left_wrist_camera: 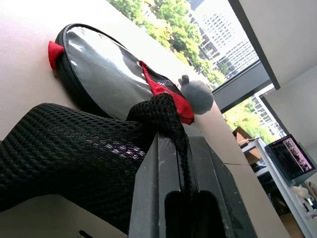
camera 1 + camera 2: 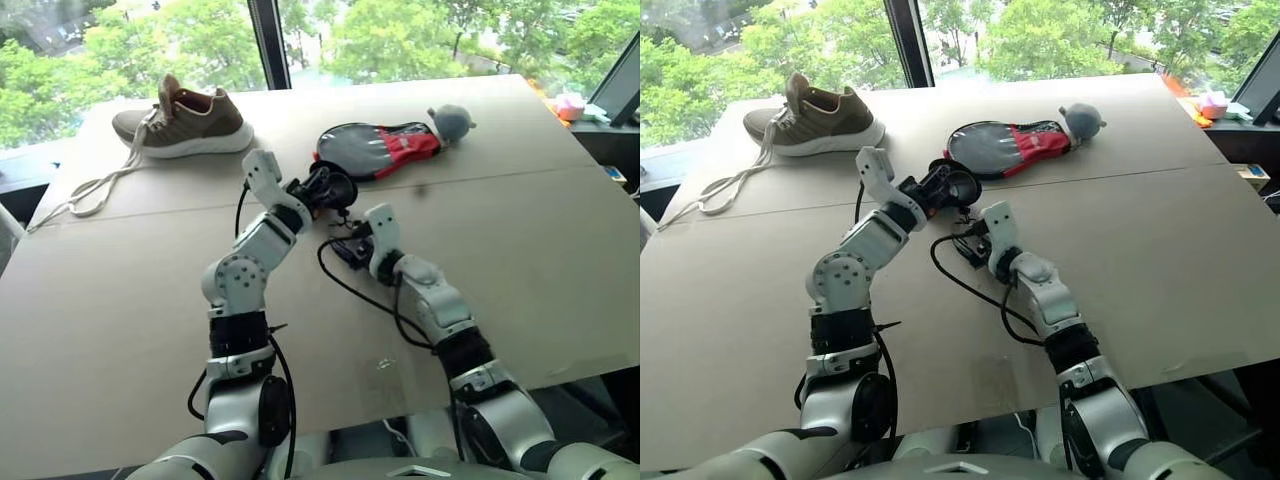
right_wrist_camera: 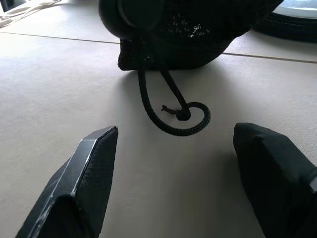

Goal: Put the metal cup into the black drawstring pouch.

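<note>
I need to pinch the cord with my right gripper next, by that knotted loop (image 3: 184,115) curling out from the pouch, because the cord hangs slack (image 3: 146,97).
The black drawstring pouch (image 2: 336,185) is a black mesh bag held up just over the table's middle, in front of the paddle case. My left gripper (image 1: 173,144) is shut on a fold of the pouch's fabric (image 1: 84,148). The pouch's bottom (image 3: 198,44) rests on or just above the tabletop, and its knotted cord (image 3: 174,115) curls on the surface. My right gripper (image 3: 178,148) is open, low over the table, a short way from that cord, with nothing between its fingers (image 3: 94,163). The metal cup is hidden.
A brown shoe (image 2: 185,122) with long loose laces (image 2: 95,190) lies at the far left. The grey-and-red oval paddle case (image 2: 375,150) and a grey ball-shaped item (image 2: 450,122) lie just beyond the pouch. The tan table (image 2: 540,260) ends at windows behind.
</note>
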`<state>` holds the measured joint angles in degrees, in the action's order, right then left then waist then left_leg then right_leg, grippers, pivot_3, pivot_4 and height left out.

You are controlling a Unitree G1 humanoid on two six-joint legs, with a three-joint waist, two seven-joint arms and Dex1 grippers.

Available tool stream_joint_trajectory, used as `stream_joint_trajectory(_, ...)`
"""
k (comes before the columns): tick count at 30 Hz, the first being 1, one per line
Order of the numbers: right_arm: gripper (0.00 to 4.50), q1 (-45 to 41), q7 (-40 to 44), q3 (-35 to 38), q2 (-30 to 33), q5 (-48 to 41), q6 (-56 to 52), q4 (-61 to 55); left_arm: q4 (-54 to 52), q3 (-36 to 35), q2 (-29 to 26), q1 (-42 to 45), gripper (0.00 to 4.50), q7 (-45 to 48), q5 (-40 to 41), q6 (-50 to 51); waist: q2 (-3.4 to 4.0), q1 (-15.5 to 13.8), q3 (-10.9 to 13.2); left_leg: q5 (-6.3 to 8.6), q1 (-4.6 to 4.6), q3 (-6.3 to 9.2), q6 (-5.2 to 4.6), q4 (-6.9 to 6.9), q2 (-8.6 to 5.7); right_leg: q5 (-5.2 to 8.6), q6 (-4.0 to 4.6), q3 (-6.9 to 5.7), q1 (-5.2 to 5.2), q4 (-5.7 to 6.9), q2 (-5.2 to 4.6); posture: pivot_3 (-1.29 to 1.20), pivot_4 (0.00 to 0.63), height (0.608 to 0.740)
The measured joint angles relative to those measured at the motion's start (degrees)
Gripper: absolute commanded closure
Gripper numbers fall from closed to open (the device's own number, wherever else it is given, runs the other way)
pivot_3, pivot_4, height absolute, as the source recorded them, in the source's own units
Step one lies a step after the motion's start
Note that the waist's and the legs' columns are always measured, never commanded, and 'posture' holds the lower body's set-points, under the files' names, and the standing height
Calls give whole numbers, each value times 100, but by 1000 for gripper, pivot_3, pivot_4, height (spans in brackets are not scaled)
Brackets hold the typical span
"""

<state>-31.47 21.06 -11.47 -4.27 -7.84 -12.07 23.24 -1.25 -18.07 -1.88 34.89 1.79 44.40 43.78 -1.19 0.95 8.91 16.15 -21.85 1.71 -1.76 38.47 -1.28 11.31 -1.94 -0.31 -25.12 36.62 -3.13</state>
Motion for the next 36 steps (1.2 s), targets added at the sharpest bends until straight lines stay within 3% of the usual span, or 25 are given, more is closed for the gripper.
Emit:
stream_joint_trajectory(4,787,-247,-62,47,-196,112,484,591,-1,-27,-12,0,4500,-36,68,37,0,1,0,0,0,2,1,0,0,0,0,0,0,2,0,0,150,740)
stream_joint_trajectory(6,1294,-413,-110,115,-299,137,696,925,-1,-47,-15,3,4500,-42,80,43,0,7,0,0,1,0,1,0,0,0,0,1,0,2,0,0,150,740)
stream_joint_trajectory(8,2005,-508,-147,151,-320,144,915,1160,-1,-45,-16,7,4500,-55,81,52,0,3,0,0,0,1,1,0,0,0,0,0,0,1,0,0,150,740)
stream_joint_trajectory(13,4439,-580,-140,202,-321,194,1284,1450,-11,-41,-33,6,4500,-74,80,59,0,1,0,0,1,1,1,0,-1,0,0,3,1,1,-2,0,150,740)
stream_joint_trajectory(22,4439,-465,-165,-8,-80,654,1379,1243,-30,-51,-72,4,4500,-56,81,62,0,-10,0,-1,-2,4,2,0,-1,0,0,11,0,2,-4,0,150,740)
stream_joint_trajectory(26,4439,-373,-403,-229,819,1502,1363,588,-193,-267,-87,-60,4500,232,360,-135,1,-19,0,-1,-12,1,2,2,-8,0,0,8,-6,-3,-12,0,150,740)
stream_joint_trajectory(30,4500,-522,-526,-191,1492,1988,1364,37,-454,-513,-83,-59,3549,501,860,-339,1,-1,1,-1,-12,-2,3,-3,-2,0,0,11,-10,-7,-5,0,150,740)
stream_joint_trajectory(31,4500,-700,-525,-103,1684,2020,1333,-70,-517,-508,-186,-60,2954,620,944,-337,2,3,3,-1,-11,-4,4,-3,-2,0,0,9,-11,-5,-2,0,150,740)
stream_joint_trajectory(32,4500,-895,-526,7,1834,2031,1306,-151,-550,-505,-290,-60,2698,699,984,-328,3,5,4,-2,-11,-7,4,-3,-1,0,0,9,-13,-2,0,0,150,740)
stream_joint_trajectory(34,4500,-1405,-535,250,2161,2085,1286,-352,-611,-499,-476,-67,1752,799,1014,-309,3,6,4,-2,-6,-7,4,-4,-1,0,0,7,-10,0,2,0,150,740)
stream_joint_trajectory(36,4500,-1882,-546,376,2345,2135,1346,-557,-645,-498,-594,-156,1752,873,1090,-287,1,7,3,-2,-3,-7,4,-6,1,0,1,8,-8,-2,3,0,150,740)
